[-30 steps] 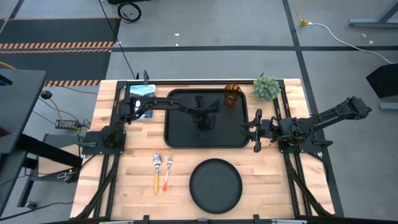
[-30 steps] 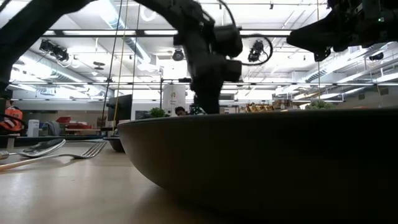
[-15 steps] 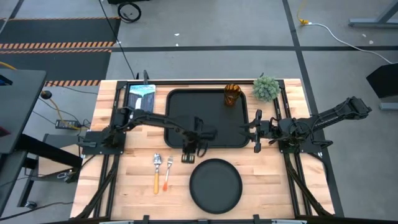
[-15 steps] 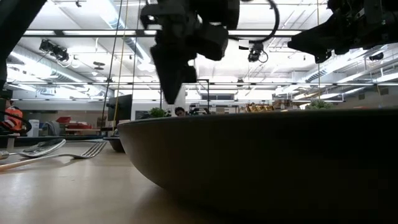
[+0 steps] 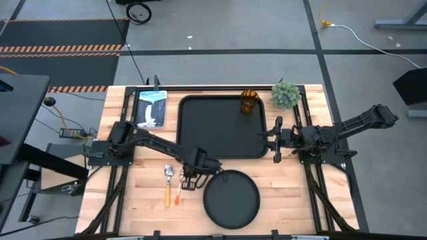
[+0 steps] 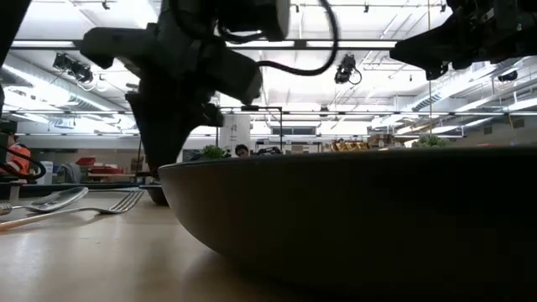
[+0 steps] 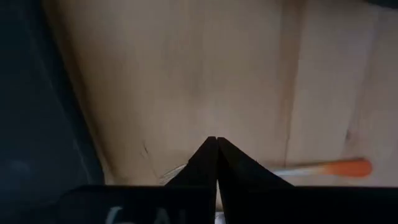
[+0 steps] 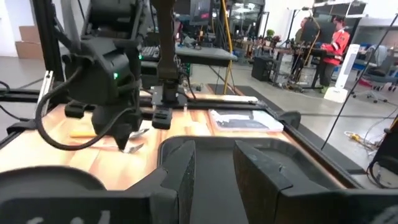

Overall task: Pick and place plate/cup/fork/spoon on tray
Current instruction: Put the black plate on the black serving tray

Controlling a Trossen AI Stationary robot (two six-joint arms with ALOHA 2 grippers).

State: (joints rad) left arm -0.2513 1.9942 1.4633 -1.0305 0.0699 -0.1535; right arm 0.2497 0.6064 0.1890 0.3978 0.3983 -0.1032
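My left gripper needs to open again next, because it is shut short of the black plate [image 5: 231, 199]. Then it should move toward the plate to grab its rim [image 5: 215, 178].
The black tray [image 5: 222, 150] lies at the table's far middle, with the amber cup [image 5: 249, 101] standing in its far right corner. The round black plate [image 5: 231, 199] lies near the front edge and fills the low view [image 6: 352, 218]. The spoon [image 5: 168, 185] and the fork [image 5: 179, 188] lie side by side left of the plate, handles toward the near edge. My left gripper [image 5: 189, 177] is shut just above the fork's pronged end; the fork's orange handle shows in the left wrist view [image 7: 336, 167]. My right gripper [image 8: 214, 168] is open and empty at the tray's right edge [image 5: 275, 140].
A small green potted plant [image 5: 285, 93] stands at the far right beside the cup. A blue and white booklet [image 5: 151, 107] lies at the far left. Bare wood shows left of the spoon and right of the plate. People stand in the room beyond [image 8: 323, 37].
My left gripper has gone from above the tray's middle toward the table's near edge and somewhat to the left, coming down between the fork and the plate. The fork, spoon, plate and cup have stayed in place.
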